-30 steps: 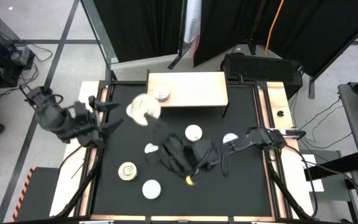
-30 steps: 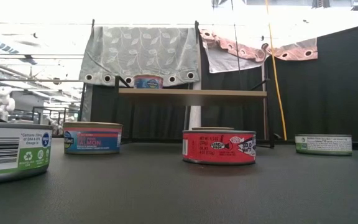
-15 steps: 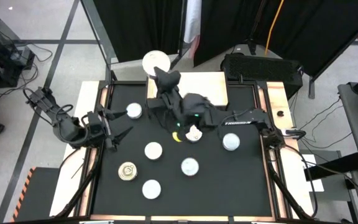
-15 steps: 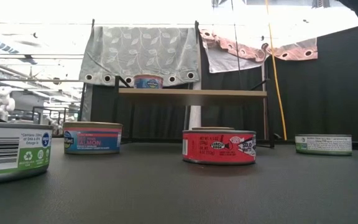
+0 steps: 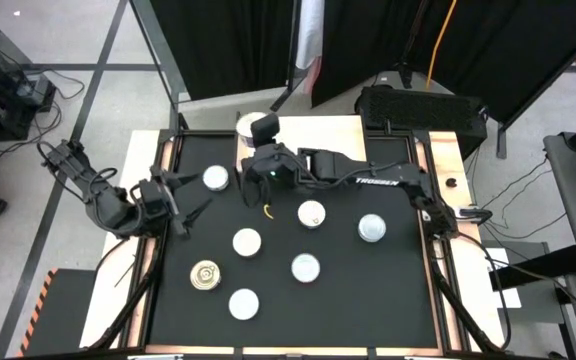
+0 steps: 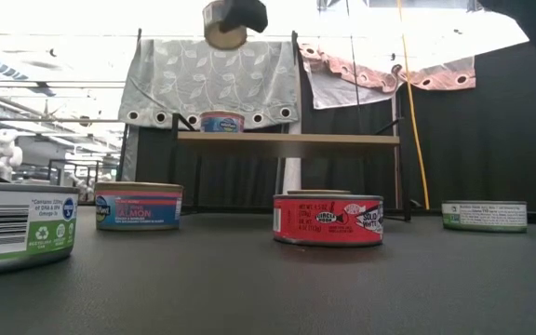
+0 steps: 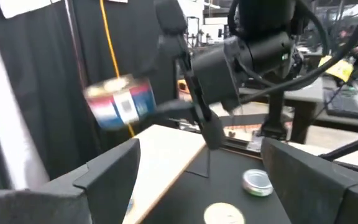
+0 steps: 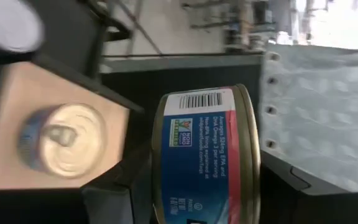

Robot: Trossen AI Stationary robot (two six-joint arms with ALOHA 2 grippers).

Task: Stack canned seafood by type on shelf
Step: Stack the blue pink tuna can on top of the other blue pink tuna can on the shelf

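Note:
The held tin [image 8: 205, 155] still hangs above the blue tin on the shelf [image 8: 64, 140], so my right gripper lowers it, before it opens.
My right gripper [image 5: 261, 128] is shut on a tin of canned seafood [image 8: 197, 155] with a blue, red and white label. It holds the tin high over the left end of the shelf [image 5: 318, 135], a light wood top on thin dark legs. The low view shows the held tin [image 6: 222, 28] well above a blue tin [image 6: 221, 122] that stands on the shelf. Several more tins rest on their flat bases on the black table, among them a red one [image 6: 328, 220]. At the table's left edge my left gripper [image 5: 188, 200] stands open, holding nothing. My right gripper pinches the tin between its two fingers [image 8: 120, 186], one on each flat face [image 8: 251, 168], so the label side faces the wrist camera. The fingers point nearly level toward the table's far edge, slanting a little down. The tin is lifted clear above the shelf and tilted.
Silver-lidded tins lie spread over the table: one near the left gripper [image 5: 215, 178], some mid-table [image 5: 311, 213] [image 5: 247, 241] [image 5: 305, 266], one at the right [image 5: 371, 228], and two near the front [image 5: 206, 274] [image 5: 243, 303]. A grey curtain [image 6: 212, 79] hangs behind the shelf.
My right gripper has swung from the middle of the table toward the far edge with the tin, rolling its wrist. It passed beyond the shelf's far left corner, then came back and down over the shelf's left end. The tin has now dropped into the low view.

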